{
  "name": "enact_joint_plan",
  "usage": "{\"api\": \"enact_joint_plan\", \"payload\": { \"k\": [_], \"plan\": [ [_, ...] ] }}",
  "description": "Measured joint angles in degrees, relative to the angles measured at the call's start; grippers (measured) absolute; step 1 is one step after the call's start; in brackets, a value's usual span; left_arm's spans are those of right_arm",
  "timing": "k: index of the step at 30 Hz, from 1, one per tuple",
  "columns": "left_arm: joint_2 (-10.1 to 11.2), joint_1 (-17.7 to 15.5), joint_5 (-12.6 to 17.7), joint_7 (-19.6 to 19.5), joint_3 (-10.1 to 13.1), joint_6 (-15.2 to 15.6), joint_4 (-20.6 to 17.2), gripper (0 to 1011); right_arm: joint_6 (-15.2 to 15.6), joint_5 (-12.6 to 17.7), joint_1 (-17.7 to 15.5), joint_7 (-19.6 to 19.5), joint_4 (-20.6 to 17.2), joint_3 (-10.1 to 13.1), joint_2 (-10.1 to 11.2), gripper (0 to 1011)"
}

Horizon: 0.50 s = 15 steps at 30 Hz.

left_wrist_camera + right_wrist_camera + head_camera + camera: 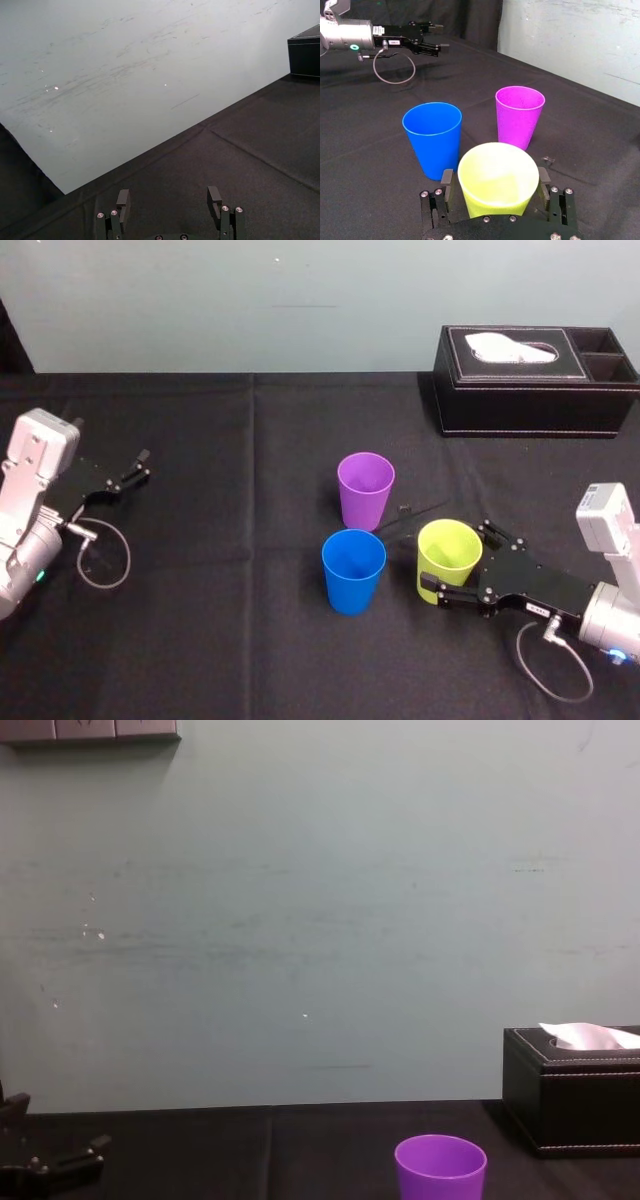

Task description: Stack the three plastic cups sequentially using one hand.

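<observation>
My right gripper should next grab the yellow-green cup by its outside below the cup's rim. Then my gripper should stack that cup into the purple cup.
Three plastic cups stand upright and apart on the black cloth. The purple cup is farthest back. The blue cup stands in front of it. The yellow-green cup is to the blue one's right. My right gripper is open, one finger on each side of the yellow-green cup near its rim, with slim gaps. My left gripper is parked open at the far left, holding nothing.
A black tissue box stands at the back right, against the pale wall. A loose cable loop lies by the left arm. Bare black cloth lies in front of and left of the cups.
</observation>
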Motion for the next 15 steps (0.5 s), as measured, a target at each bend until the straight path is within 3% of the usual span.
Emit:
{"api": "enact_joint_plan", "payload": {
  "k": [8,15],
  "plan": [
    [0.0,0.0,0.0,0.0,0.0,0.0,0.0,1011,0.0,0.0,-0.17,0.0,-0.06,0.11,0.11,993],
    [0.0,0.0,0.0,0.0,0.0,0.0,0.0,1011,-0.02,0.01,-0.27,-0.02,-0.11,0.19,0.17,826]
  ]
}}
